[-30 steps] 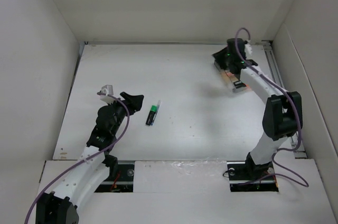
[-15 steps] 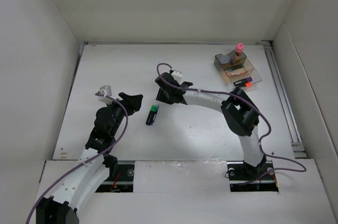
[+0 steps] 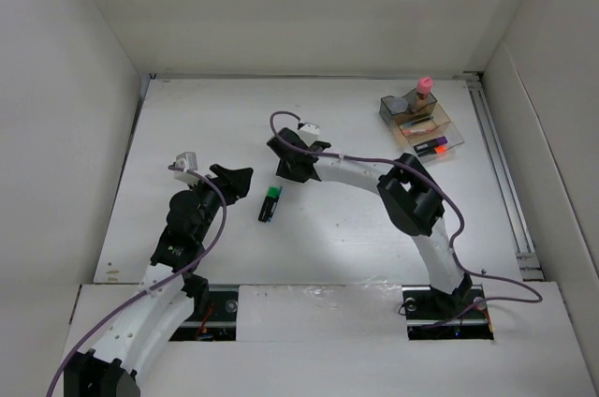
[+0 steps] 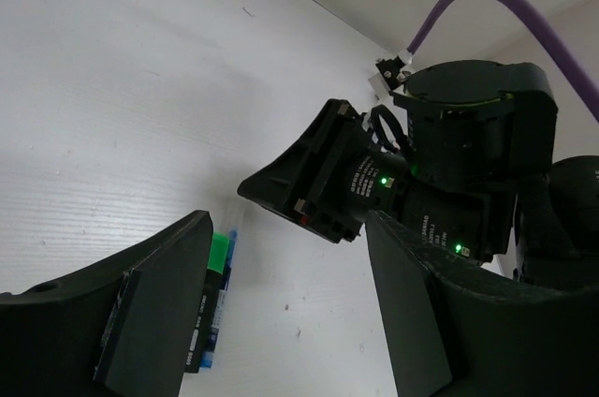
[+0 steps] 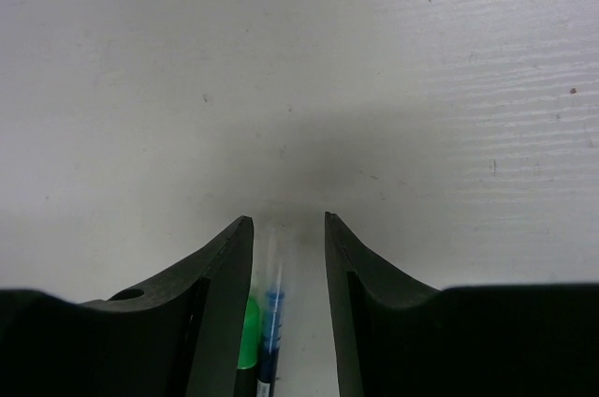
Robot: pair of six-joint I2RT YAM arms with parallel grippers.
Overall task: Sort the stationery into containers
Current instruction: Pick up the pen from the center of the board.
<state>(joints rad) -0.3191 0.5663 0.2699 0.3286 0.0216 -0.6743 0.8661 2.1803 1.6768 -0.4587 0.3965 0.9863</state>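
Observation:
The robot's right gripper needs to take the thin blue pen by its clear end (image 3: 280, 189) next, so that the body of the pen stays free to go into the organizer (image 3: 442, 124).
A green-and-black highlighter (image 3: 270, 204) and a thin blue pen (image 3: 277, 193) lie side by side in the middle of the table. My right gripper (image 3: 284, 170) is open just above their far ends. In the right wrist view its jaws (image 5: 285, 221) straddle the blue pen (image 5: 271, 322), with the highlighter's green cap (image 5: 248, 333) against the left finger. My left gripper (image 3: 239, 178) is open and empty just left of them. In its wrist view (image 4: 290, 313) the highlighter (image 4: 216, 257) lies by the left finger. The clear organizer (image 3: 442, 124) at the back right holds the pink-capped glue stick (image 3: 423, 88) and the purple marker (image 3: 437, 145).
White walls enclose the table on the left, back and right. A metal rail (image 3: 501, 172) runs along the right edge. The right gripper's body (image 4: 318, 186) fills the space just ahead of my left gripper. The right arm (image 3: 374, 177) stretches across the table's middle.
My right arm has swung from the organizer at the back right to the table's middle and now sits over the pen and highlighter. The left arm has barely moved.

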